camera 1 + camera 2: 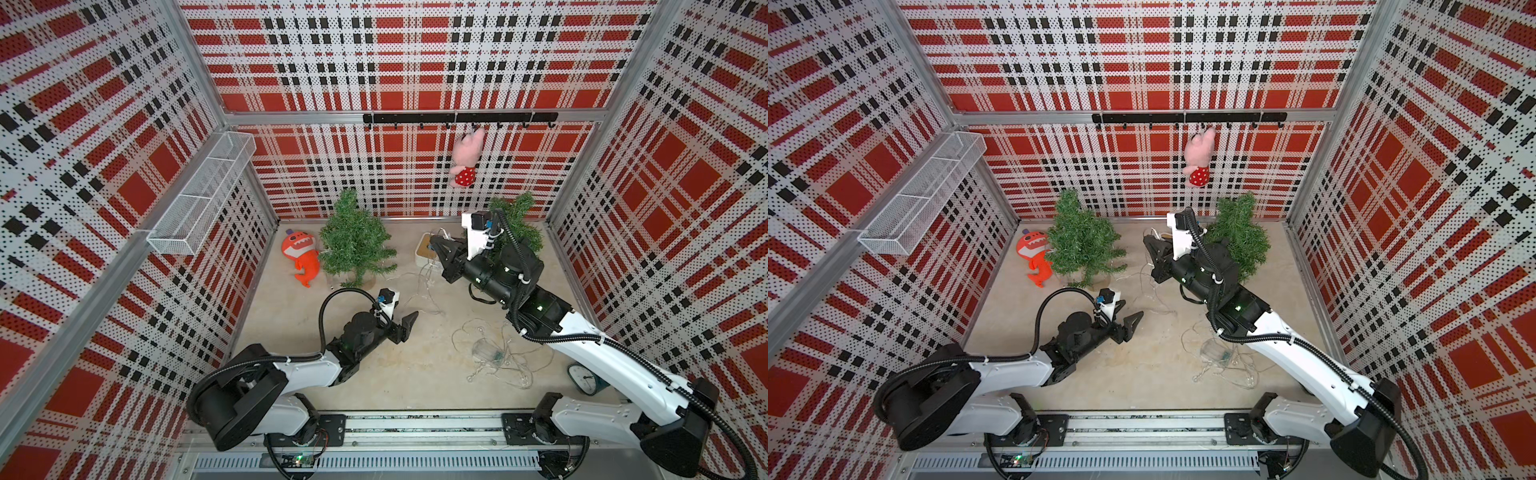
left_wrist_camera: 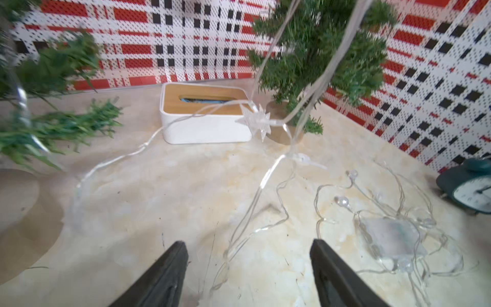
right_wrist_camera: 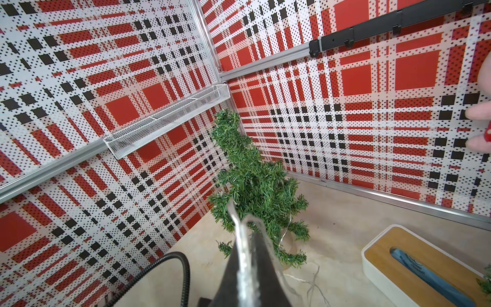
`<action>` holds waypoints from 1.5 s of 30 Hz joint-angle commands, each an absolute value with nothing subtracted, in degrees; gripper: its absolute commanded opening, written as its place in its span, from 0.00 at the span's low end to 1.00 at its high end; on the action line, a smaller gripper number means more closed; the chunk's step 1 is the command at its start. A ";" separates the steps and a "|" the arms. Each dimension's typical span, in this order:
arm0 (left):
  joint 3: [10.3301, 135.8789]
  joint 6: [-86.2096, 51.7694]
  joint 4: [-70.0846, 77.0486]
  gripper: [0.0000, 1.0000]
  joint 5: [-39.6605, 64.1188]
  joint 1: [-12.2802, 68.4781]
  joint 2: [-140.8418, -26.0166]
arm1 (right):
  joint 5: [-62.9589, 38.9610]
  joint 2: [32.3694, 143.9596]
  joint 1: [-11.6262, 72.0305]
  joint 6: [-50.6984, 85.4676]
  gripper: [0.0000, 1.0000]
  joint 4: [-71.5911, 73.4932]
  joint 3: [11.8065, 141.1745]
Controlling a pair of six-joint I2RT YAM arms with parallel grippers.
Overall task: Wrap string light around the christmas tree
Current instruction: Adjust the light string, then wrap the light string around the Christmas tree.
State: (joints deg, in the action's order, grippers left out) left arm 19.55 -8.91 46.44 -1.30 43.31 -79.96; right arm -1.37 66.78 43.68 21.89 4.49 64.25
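Next, my left gripper grabs the string light's loose part away from my right gripper, which leaves a free piece of it to wrap around the christmas tree.
A clear string light lies tangled round its battery box on the table's right. A strand climbs to my right gripper, which is shut on it above the table between the two trees. In the right wrist view the wire runs between the shut jaws. The left christmas tree stands at the back, and a thin wire hangs at its lower branches. My left gripper is open low over the table. A loose strand lies between its fingers, untouched. A star bulb hangs ahead.
A second tree stands behind the right arm. A white tissue box sits between the trees. An orange plush lies at the left, a green clock at the front right. A pink plush and a wire basket hang on the walls.
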 commanded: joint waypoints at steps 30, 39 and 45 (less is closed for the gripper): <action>19.83 -17.65 38.03 0.00 -0.98 39.63 -57.94 | -0.63 69.65 35.24 20.42 0.00 6.07 67.62; 46.05 -16.35 1.82 0.00 0.84 35.77 -38.15 | -2.02 73.64 35.01 18.48 0.00 8.19 72.16; 66.68 -14.39 -17.68 0.00 -7.60 29.59 -44.41 | -10.38 77.78 35.91 19.53 0.00 9.13 76.75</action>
